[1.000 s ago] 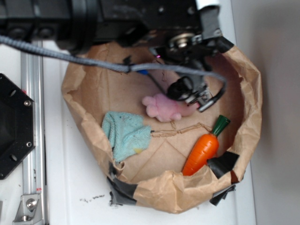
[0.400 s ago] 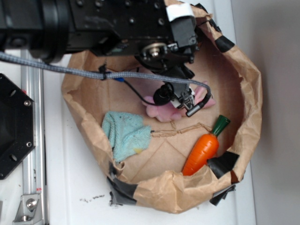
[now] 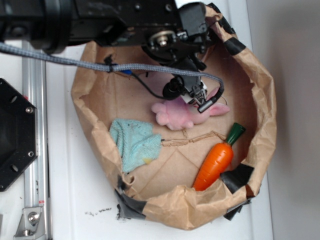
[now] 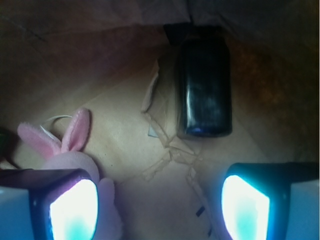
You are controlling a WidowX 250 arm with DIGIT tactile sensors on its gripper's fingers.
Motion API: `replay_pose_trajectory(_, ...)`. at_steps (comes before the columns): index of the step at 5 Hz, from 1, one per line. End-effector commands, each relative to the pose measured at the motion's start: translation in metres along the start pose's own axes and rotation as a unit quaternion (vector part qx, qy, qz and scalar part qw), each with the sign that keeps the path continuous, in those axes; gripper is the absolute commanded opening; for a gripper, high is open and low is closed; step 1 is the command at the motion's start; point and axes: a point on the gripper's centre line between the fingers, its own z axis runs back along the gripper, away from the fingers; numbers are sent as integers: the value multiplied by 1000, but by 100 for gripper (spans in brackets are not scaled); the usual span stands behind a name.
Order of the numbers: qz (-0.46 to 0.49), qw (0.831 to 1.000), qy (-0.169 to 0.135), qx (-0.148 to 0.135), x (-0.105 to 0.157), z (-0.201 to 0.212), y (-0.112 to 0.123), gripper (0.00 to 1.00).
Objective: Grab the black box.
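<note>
The robot's fingers are short of the black box's near end (image 4: 206,131), so the gripper should move toward that end before it closes on the box.
The black box (image 4: 204,89) is a glossy dark block lying on the brown paper floor, seen in the wrist view ahead of the jaws and slightly right of centre, close to the bag's far wall. In the exterior view the arm hides it. My gripper (image 4: 159,207) (image 3: 196,97) is open, its two glowing pads wide apart with only paper between them. The pink plush bunny (image 4: 75,150) (image 3: 175,114) lies below the left pad.
The crumpled brown paper bag (image 3: 260,100) walls the work area on all sides, with black tape patches (image 3: 236,176) on its rim. Inside lie a light-blue cloth (image 3: 135,142) and an orange toy carrot (image 3: 216,160). A black hexagonal plate (image 3: 15,135) sits at left.
The arm has moved a little left and slightly toward the bag's far wall. The bag's rim has shifted a little. The jaws stay open.
</note>
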Motion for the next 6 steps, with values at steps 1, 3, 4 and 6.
replay_pose_trajectory(1,18,999,-47,12,31,5,8,100)
replay_pose_trajectory(3,25,998,-48,27,42,2,9,100)
replay_pose_trajectory(4,26,997,-52,47,44,-2,13,100)
replay_pose_trajectory(6,14,996,-45,71,45,-29,21,100)
